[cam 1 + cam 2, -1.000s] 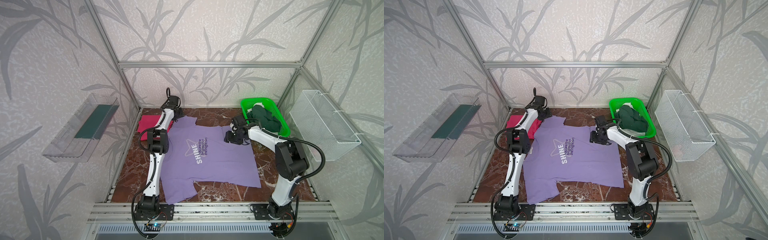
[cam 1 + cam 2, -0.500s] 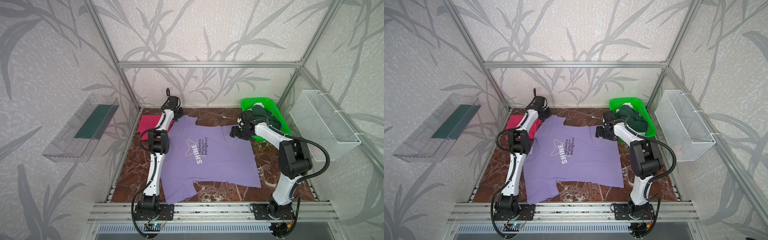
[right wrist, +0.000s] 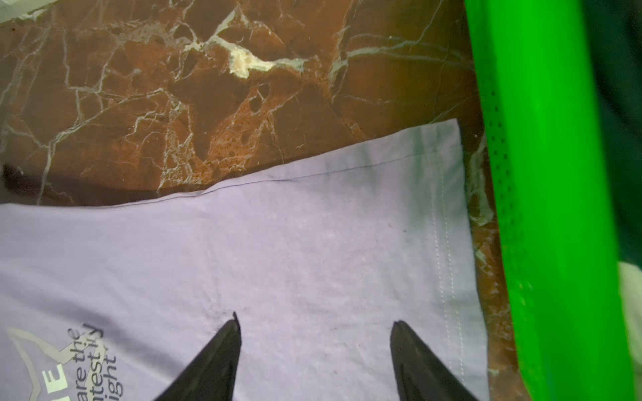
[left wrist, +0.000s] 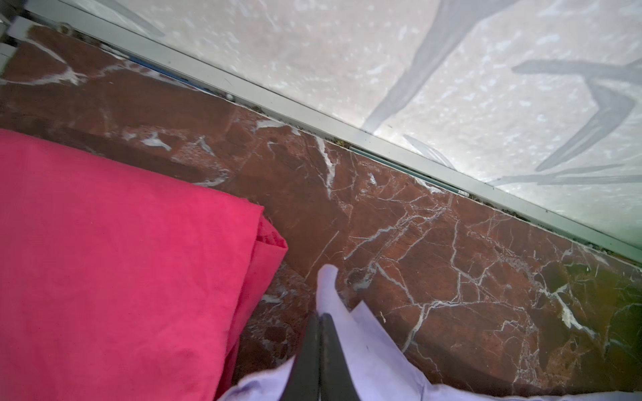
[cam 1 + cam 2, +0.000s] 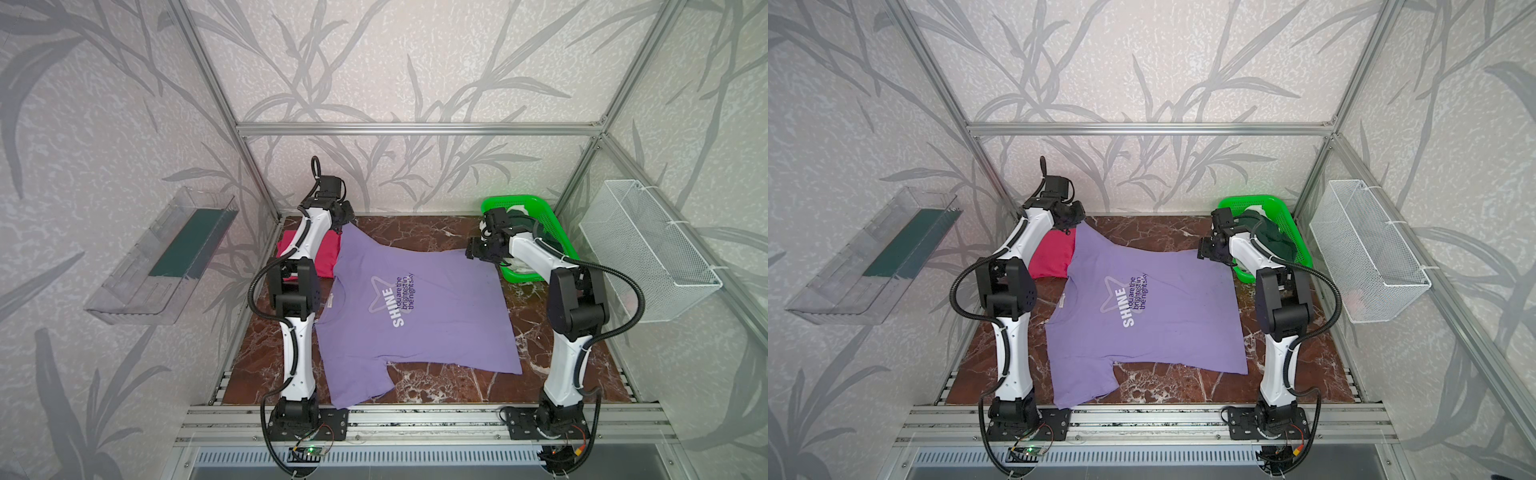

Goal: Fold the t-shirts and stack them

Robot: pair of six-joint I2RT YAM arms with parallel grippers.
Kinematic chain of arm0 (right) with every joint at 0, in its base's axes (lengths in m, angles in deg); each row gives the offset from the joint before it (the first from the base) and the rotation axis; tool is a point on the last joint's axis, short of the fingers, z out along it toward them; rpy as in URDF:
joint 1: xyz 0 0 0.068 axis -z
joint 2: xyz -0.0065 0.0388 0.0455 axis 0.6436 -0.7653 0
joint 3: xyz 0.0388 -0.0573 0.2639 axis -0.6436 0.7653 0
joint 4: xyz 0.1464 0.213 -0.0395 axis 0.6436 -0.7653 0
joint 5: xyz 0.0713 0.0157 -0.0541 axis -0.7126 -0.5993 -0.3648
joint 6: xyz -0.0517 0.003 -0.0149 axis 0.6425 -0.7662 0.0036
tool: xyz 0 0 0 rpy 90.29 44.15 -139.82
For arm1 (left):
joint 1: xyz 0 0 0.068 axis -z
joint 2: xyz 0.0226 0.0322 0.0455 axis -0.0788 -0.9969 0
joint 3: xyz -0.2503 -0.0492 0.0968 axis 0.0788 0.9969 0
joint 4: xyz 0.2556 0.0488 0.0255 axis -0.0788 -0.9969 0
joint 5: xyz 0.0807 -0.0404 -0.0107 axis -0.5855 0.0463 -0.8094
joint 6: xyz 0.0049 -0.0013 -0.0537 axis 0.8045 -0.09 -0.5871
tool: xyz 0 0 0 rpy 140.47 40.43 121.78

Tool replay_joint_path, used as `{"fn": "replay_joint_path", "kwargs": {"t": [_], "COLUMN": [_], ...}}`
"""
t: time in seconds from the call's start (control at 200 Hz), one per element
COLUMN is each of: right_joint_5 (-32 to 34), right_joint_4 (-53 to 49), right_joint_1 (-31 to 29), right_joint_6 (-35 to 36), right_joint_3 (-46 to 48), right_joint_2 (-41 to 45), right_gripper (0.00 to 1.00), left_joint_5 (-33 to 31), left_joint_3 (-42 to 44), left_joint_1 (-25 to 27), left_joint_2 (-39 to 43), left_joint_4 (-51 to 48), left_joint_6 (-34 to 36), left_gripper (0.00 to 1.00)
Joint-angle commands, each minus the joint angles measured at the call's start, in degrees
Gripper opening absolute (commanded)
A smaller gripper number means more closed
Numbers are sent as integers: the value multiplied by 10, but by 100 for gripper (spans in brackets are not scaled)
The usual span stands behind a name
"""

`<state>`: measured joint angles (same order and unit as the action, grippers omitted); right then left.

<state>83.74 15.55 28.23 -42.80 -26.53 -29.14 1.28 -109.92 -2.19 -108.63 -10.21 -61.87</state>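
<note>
I should grab the lavender t-shirt by its far hem corner (image 5: 466, 252) with my right gripper next. The t-shirt's far side then folds over, with the sleeve (image 5: 350, 235) held.
A lavender t-shirt (image 5: 415, 316) (image 5: 1142, 316) with white "SHINE" lettering lies spread on the marble table. At its far left, my left gripper (image 4: 320, 317) (image 5: 344, 222) is shut on the tip of its sleeve (image 4: 351, 333), held just off the table. A folded magenta t-shirt (image 4: 121, 260) (image 5: 320, 257) lies beside that sleeve. My right gripper (image 3: 314, 324) (image 5: 473, 251) stands open over the lavender shirt's far right hem corner (image 3: 434, 156), with nothing between its fingers. Dark green (image 5: 1273, 239) and white (image 5: 521, 266) garments sit in the green basket (image 5: 519, 199).
The green basket's wall (image 3: 549, 208) stands right beside the shirt's hem. The back wall rail (image 4: 382, 139) runs close behind the left gripper. A wire basket (image 5: 648, 249) hangs on the right wall and a clear tray (image 5: 166, 257) on the left wall.
My left gripper has closed on the lavender sleeve tip. My right gripper has shifted a little toward the back and the green basket, and the shirt's right corner lies about where it was.
</note>
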Motion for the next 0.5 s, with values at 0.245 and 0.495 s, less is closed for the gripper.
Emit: {"fn": "replay_joint_path", "kwargs": {"t": [0.245, 0.495], "right_joint_5": [52, 94], "right_joint_4": [-49, -75], "right_joint_1": [1, 0], "right_joint_6": [-5, 0], "right_joint_3": [-119, -200], "right_joint_2": [-96, -151], "right_gripper": [54, 46], "left_joint_5": [-49, -57], "left_joint_3": [95, 146], "left_joint_1": [-20, -38], "left_joint_2": [55, 86], "left_joint_4": [12, 32], "left_joint_6": [-16, -32], "left_gripper": [0, 0]}}
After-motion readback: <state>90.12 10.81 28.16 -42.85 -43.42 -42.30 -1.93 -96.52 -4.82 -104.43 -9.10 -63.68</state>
